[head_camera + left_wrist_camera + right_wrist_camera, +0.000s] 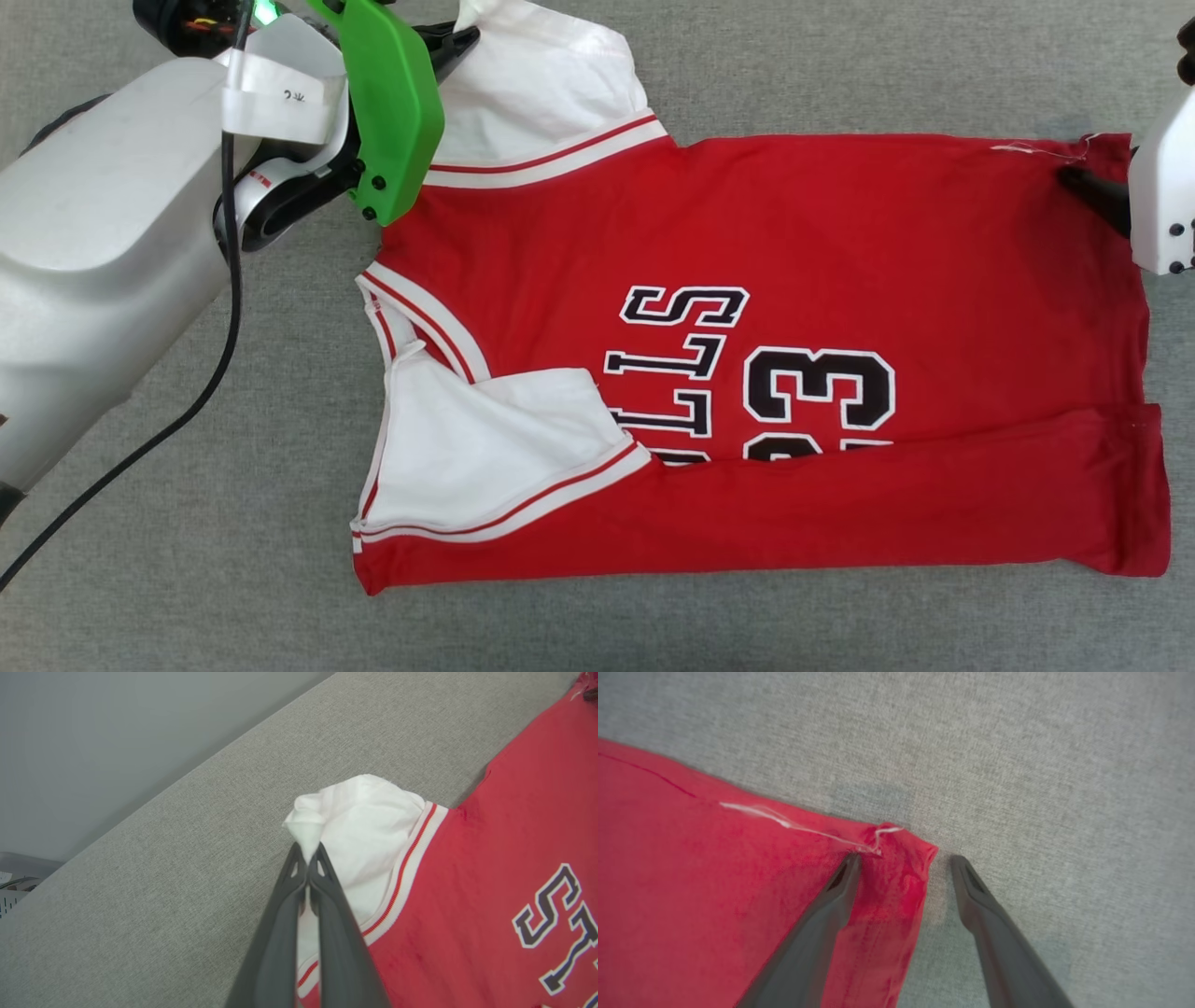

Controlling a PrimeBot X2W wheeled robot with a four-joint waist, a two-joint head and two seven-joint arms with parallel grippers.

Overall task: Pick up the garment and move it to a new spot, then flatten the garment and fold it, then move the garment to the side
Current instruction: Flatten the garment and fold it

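I should next use my right gripper to grab the red jersey by its hem corner [1109, 157] [911, 854], because the jersey lies flat and there is an edge to take there.
The garment [794, 224], a red jersey with white sleeves, lies spread on the grey cloth surface [747, 75]. Its near long edge is folded up over the lower part of the black print [747, 373]. My left gripper [308, 851] is shut on the tip of the far white sleeve [369, 821], which bunches up at the fingertips; in the head view this gripper [462, 37] sits at the top left behind a green cover. My right gripper [906, 861] is open astride the far hem corner [896, 877], one finger on the red cloth and the other on the grey surface. It shows at the right edge [1078, 177].
A black cable [224, 280] hangs along my left forearm. In the left wrist view the grey surface ends at a straight edge, with a pale wall [117, 728] behind it and a light crate [14, 886] at the far left. Bare grey cloth surrounds the garment.
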